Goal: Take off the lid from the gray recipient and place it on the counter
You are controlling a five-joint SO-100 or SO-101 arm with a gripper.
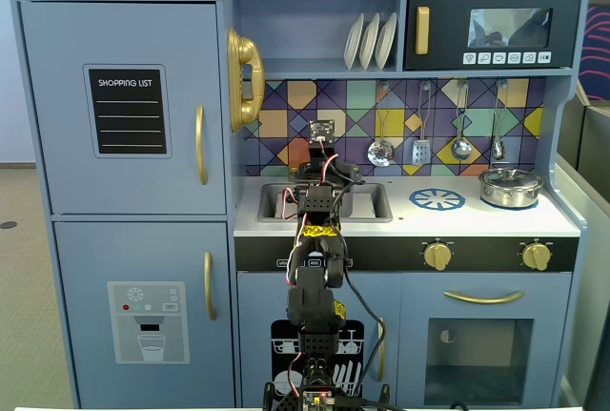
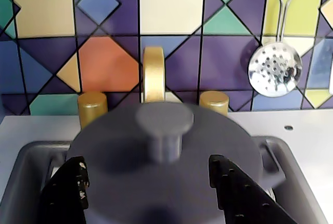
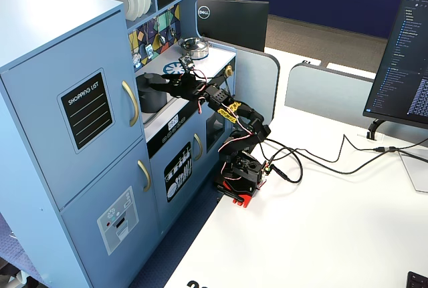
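Observation:
My gripper grabs the lid by its central knob [image 2: 164, 122] next, to take it off the gray recipient and place it on the counter.
In the wrist view the dark-gray lid [image 2: 117, 148] with its central knob [image 2: 164, 122] fills the lower middle, sitting on the gray recipient, of which one side handle [image 2: 270, 156] shows. The pot stands in the recessed sink [image 2: 31, 172] of the pale counter [image 2: 307, 141]. My gripper [image 2: 146, 162] is open just above the lid, with one black finger on each side and the knob between and slightly beyond the tips. In a fixed view the arm hides the pot, and the gripper [image 1: 324, 180] hangs over the sink [image 1: 367, 203]. In the other fixed view the pot [image 3: 150, 97] sits under the gripper [image 3: 152, 78].
A shiny silver pot [image 1: 510, 185] stands at the counter's right end, beside the blue burner ring [image 1: 437, 199]. Gold faucet and taps [image 2: 154, 73] stand right behind the gray pot. Utensils [image 1: 419, 144] hang on the tiled back wall. A shelf and microwave [image 1: 491, 30] overhang the counter.

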